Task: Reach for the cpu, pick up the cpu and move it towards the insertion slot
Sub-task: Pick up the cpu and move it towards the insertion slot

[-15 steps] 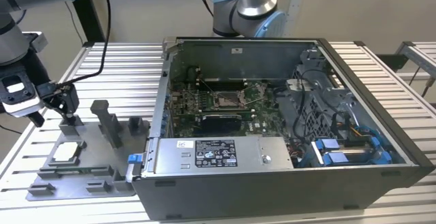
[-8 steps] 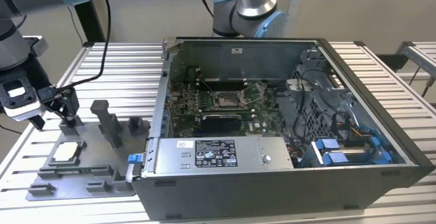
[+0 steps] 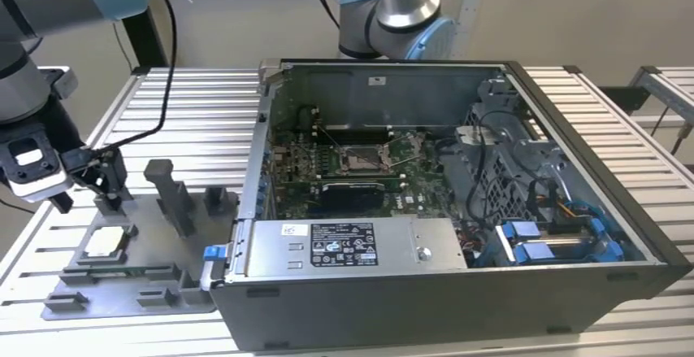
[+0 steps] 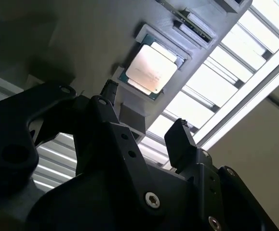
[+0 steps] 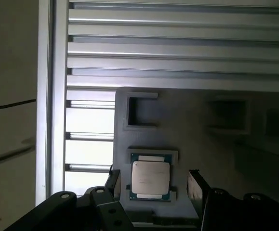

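Next, my gripper grips the cpu by its open side edges, midway between the raised fixture sides, since those wrap the cpu's ends and corners.
The cpu (image 3: 109,241) lies flat, silvery face up, in a square pocket of the grey fixture plate (image 3: 130,296) on the exterior view's left. My gripper (image 3: 100,188) hangs just above and behind it, open and holding nothing. In both wrist views the cpu (image 5: 150,175) (image 4: 151,69) sits between the two black fingers (image 5: 197,185) (image 4: 180,144), which are clear of it. The insertion slot (image 3: 363,159), a shiny metal frame with a dark centre, lies on the green board inside the open computer case (image 3: 607,211).
Grey upright posts (image 3: 171,198) rise from the fixture plate beside my gripper. The case's left wall stands between the fixture and the slot. A second arm's base (image 3: 396,15) is behind the case. A slatted aluminium table (image 3: 195,105) lies underneath.
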### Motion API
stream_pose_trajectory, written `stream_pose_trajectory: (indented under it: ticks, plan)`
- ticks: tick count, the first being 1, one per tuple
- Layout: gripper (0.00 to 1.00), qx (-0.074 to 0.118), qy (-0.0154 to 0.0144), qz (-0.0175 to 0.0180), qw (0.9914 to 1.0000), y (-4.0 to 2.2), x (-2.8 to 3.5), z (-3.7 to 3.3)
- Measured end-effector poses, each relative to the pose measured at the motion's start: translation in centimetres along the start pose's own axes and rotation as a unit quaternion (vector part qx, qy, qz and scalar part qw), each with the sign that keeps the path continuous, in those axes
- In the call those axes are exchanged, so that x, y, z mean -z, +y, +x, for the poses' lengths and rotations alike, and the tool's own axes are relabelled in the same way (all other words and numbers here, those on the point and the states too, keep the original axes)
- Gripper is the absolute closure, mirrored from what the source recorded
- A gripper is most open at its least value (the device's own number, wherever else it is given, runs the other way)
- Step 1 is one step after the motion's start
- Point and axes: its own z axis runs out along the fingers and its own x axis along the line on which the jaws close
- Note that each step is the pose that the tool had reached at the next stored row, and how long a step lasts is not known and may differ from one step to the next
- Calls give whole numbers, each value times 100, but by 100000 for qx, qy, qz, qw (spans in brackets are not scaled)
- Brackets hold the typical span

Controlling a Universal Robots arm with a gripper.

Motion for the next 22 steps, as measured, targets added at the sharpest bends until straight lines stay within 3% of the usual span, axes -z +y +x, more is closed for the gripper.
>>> stream_pose_trajectory:
  ticks: [7, 17, 22]
  plan:
    - [0, -118, -6, 1, 100000, -27, -110, 5]
    - [0, -204, -10, -2, 100000, -133, -221, 13]
    - [0, -206, -20, -6, 100000, -154, -284, 13]
